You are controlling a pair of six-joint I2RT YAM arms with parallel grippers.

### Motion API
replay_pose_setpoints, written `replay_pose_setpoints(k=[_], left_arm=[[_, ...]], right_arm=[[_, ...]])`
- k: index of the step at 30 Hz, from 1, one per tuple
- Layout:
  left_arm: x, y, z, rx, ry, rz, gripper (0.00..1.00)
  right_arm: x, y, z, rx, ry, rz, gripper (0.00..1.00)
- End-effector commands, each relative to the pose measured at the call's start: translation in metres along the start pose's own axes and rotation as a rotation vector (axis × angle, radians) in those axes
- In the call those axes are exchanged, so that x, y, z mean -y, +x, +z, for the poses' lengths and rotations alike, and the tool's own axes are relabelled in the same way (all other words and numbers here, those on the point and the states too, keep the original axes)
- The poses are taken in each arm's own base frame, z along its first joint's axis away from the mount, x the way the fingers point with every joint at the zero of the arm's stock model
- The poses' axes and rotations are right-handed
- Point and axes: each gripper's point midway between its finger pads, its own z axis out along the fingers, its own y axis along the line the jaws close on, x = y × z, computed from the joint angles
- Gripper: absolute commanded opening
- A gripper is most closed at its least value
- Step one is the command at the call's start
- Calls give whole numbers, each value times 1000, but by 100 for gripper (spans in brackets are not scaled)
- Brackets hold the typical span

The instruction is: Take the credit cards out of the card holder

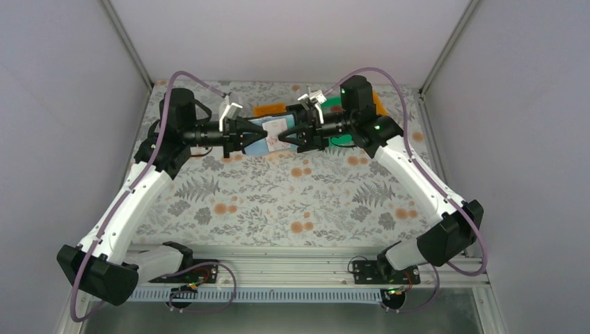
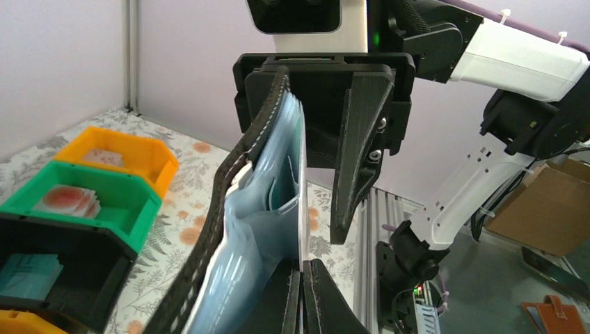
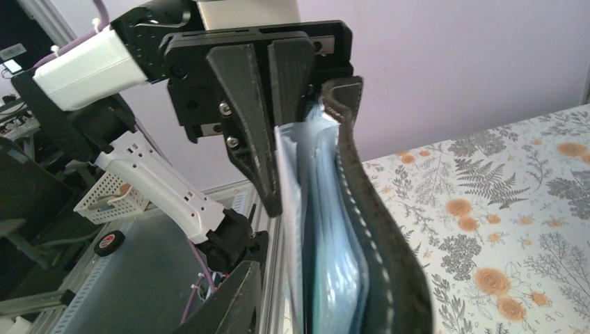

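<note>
The card holder should next be grabbed by its cover (image 3: 389, 250) and pocket end (image 3: 355, 299) with my right gripper. The pale card then stays free to be pulled out.
The card holder (image 1: 268, 136) hangs in the air at the back middle of the table, between my two grippers. In the left wrist view its black stitched cover (image 2: 229, 188) bows away from pale blue-grey pockets (image 2: 257, 229). My left gripper (image 2: 304, 271) is shut on the thin pale edge of its inner side; I cannot tell whether that edge is a credit card or a pocket leaf. My right gripper (image 1: 295, 136) is open and straddles the holder's other end. One of its fingers (image 3: 233, 299) stands apart from the pale edge (image 3: 292, 229), and the other is hidden behind the cover (image 3: 389, 250).
An orange bin (image 2: 122, 156), a green bin (image 2: 87, 202) and a black bin (image 2: 56, 271) stand in a row on the floral table (image 1: 292, 202), behind the held holder. Each has flat items inside. Grey walls close in the back and both sides.
</note>
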Motion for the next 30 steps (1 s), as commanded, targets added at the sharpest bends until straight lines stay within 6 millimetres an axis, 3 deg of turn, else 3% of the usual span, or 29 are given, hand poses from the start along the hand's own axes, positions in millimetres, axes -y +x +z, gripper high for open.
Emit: replay_pose_setpoints(k=[1,9,17,25,30], left_arm=[[12,-7,-7,15,26,54,2],[9,-2,-11,3,15,70,3],[11,-2,-12,0,28,80,2],[15,4,-13,-27,47,102,2],[6,11,-13,-54,29,74,2]], right_arm=[[-16,1,-13,8,-52,-40,30],[-20,7,-25,4,-75,-25,26],[-18,10,-25,0,-79,-8,4],[-17,7,-29,4,-44,-31,4],[-14,7,-31,4,-35,-23,4]])
